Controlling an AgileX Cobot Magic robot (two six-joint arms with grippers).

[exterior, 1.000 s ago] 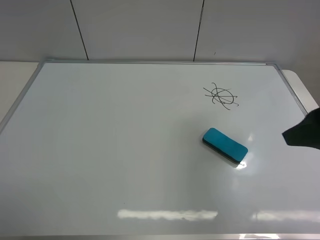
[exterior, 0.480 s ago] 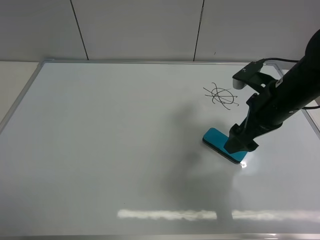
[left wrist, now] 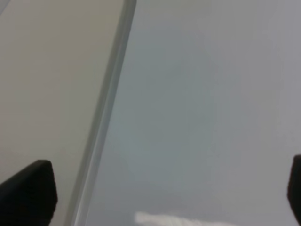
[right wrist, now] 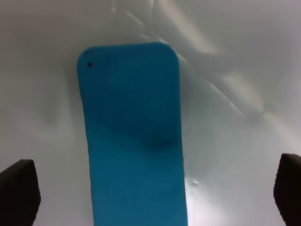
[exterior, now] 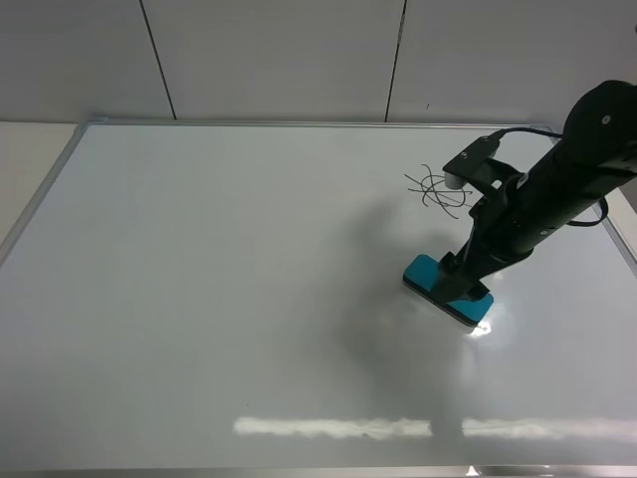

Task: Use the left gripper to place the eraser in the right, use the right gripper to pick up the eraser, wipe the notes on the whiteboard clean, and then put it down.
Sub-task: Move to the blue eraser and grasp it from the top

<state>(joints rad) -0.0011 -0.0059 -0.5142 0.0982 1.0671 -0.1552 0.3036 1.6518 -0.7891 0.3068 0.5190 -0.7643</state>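
Observation:
I need to lower my right gripper first, then close it on the eraser. My fingers are still a little above the eraser's sides, over wide parts of the whiteboard.
The teal-blue eraser (exterior: 428, 272) lies flat on the whiteboard (exterior: 249, 279), at the right of the exterior view. The notes (exterior: 438, 189), a black scribble, sit just behind it. My right gripper (exterior: 466, 290) is down over the eraser's right half. In the right wrist view the eraser (right wrist: 134, 136) lies lengthwise between the two fingertips (right wrist: 19, 190), which stand wide apart, so the right gripper (right wrist: 153, 193) is open and straddles it. My left gripper (left wrist: 162, 188) is open and empty over the whiteboard's silver frame (left wrist: 106, 117). It is out of the exterior view.
The whiteboard's silver frame (exterior: 299, 123) runs along the pale wall panels (exterior: 279, 55) at the back. A strip of beige table (exterior: 30, 159) shows left of the board. The right arm's black cable (exterior: 528, 130) loops above the notes.
The right arm has come in from the right edge and lowered its gripper over the eraser, then shifted slightly left. The eraser and the notes have not moved.

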